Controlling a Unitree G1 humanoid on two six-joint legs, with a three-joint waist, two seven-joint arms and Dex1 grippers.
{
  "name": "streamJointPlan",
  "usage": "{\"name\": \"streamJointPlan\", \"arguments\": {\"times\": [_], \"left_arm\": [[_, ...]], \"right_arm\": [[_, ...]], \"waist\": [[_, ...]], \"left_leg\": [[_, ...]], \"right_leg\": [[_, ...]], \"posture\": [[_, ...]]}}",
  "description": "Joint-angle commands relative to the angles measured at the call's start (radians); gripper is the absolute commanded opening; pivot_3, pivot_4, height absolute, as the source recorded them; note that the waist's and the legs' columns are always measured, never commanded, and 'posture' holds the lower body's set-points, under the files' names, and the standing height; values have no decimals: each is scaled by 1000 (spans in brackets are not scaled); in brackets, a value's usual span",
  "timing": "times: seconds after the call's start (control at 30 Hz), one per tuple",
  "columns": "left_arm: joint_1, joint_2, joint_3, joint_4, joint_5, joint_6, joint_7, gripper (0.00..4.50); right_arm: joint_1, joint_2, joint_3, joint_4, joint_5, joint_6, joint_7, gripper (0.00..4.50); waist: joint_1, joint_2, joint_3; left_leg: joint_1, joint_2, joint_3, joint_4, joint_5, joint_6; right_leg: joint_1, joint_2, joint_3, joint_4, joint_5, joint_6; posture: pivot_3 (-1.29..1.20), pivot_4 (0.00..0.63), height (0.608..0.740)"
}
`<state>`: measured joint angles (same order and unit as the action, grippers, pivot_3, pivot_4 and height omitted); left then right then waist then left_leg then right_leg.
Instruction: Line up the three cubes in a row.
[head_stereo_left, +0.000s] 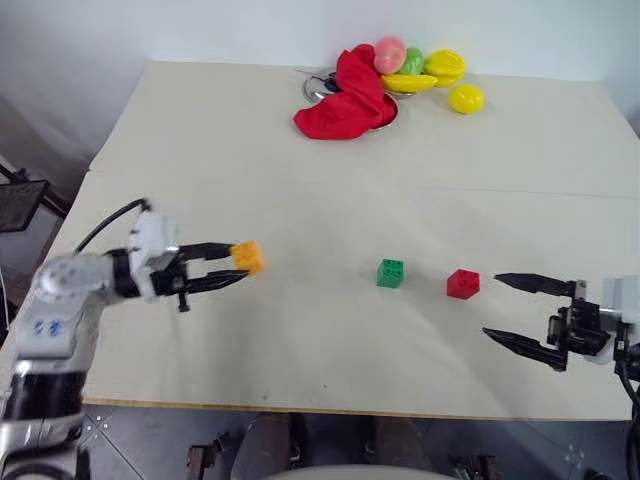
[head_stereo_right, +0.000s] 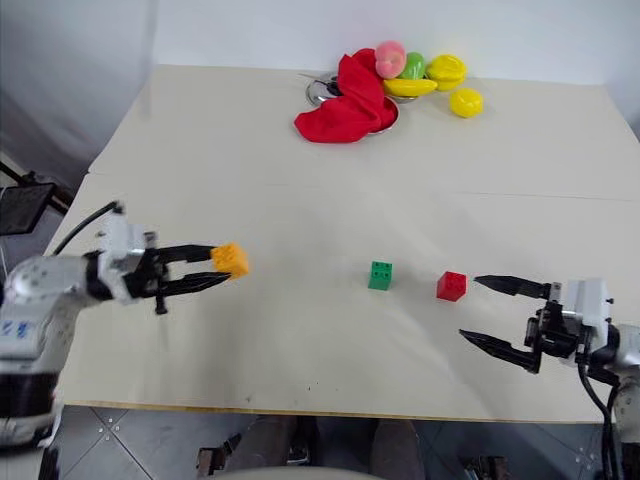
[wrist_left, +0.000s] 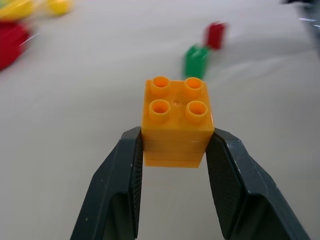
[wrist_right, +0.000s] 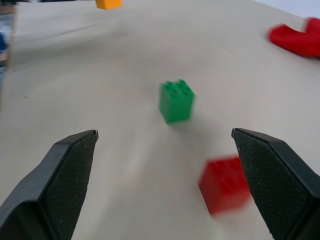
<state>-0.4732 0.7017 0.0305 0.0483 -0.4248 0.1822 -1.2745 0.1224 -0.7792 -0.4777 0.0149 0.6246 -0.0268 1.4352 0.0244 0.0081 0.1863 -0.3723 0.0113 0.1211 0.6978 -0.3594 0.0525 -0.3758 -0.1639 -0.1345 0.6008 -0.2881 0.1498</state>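
The orange-yellow cube (head_stereo_left: 247, 257) is still above the table and far short of the green cube (head_stereo_left: 391, 273), so my left gripper should keep holding it and first move about 8 cm toward the green cube and lower about 6 cm, then let go.
My left gripper (head_stereo_left: 240, 266) is shut on the orange-yellow cube (head_stereo_left: 247, 257), held above the table on the left; in the left wrist view the cube (wrist_left: 176, 120) sits studs up between the two fingers. The green cube (head_stereo_left: 391, 273) and the red cube (head_stereo_left: 463, 284) stand side by side on the table to the right of centre, a small gap between them. My right gripper (head_stereo_left: 492, 306) hangs open just right of the red cube (wrist_right: 225, 185), fingers spread wide, with nothing between them. The green cube (wrist_right: 176, 101) lies beyond it.
At the far edge of the table (head_stereo_left: 250, 140), a metal bowl (head_stereo_left: 318, 88) holds a red cloth (head_stereo_left: 348, 100) with toy fruits (head_stereo_left: 430, 72) beside it. A seam (head_stereo_left: 500, 192) crosses the tabletop. The front edge runs just below both grippers.
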Motion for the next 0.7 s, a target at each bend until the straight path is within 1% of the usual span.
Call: {"name": "streamJointPlan", "arguments": {"times": [0.03, 0.17, 0.27, 0.33, 0.47, 0.57, 0.7], "left_arm": [[-149, -84, -153, 198, 106, -108, -103, 1454], [-334, -212, -230, 527, 210, -272, -131, 1454], [-439, -285, -241, 753, 263, -369, -116, 1454], [-481, -315, -237, 850, 283, -413, -117, 1454], [-519, -338, -230, 955, 311, -468, -148, 1454], [-529, -325, -214, 1000, 320, -486, -166, 1454], [-517, -297, -194, 1006, 320, -508, -201, 1454]], "right_arm": [[53, -4, -79, -15, 14, -18, -25, 4500], [129, 7, -127, -44, 21, -22, -41, 4500], [184, 21, -151, -89, 30, -15, -62, 4500], [210, 33, -159, -124, 38, -10, -82, 4500], [240, 52, -159, -183, 48, 0, -116, 4500], [248, 56, -158, -201, 55, 4, -128, 4500], [245, 55, -154, -197, 56, -2, -131, 4500]], "waist": [[0, 0, 0], [-3, -1, 1], [-4, -2, 1], [-4, -2, 1], [-2, -2, 1], [-2, -2, 1], [-2, -2, 1]], "left_leg": [[0, -1, 1, 0, 0, 0], [-1, -1, 2, 0, 0, 0], [-2, 1, 3, 0, 0, -1], [-2, 2, 2, 0, 0, -1], [-2, 2, 2, 0, 0, -1], [-3, 3, 1, 0, 0, -1], [-3, 5, 1, 0, 0, -1]], "right_leg": [[0, 1, 0, 0, 0, 0], [0, 4, 0, -4, 0, 1], [-1, 8, 1, -7, 1, 1], [-1, 8, 2, -7, 1, 1], [-1, 8, 2, -7, 1, 1], [-1, 8, 2, -7, 1, 2], [-1, 7, 1, -7, 1, 2]], "posture": [[0, 150, 740], [0, 150, 740], [0, 150, 740], [0, 150, 740], [0, 150, 740], [0, 150, 740], [0, 150, 740]]}}
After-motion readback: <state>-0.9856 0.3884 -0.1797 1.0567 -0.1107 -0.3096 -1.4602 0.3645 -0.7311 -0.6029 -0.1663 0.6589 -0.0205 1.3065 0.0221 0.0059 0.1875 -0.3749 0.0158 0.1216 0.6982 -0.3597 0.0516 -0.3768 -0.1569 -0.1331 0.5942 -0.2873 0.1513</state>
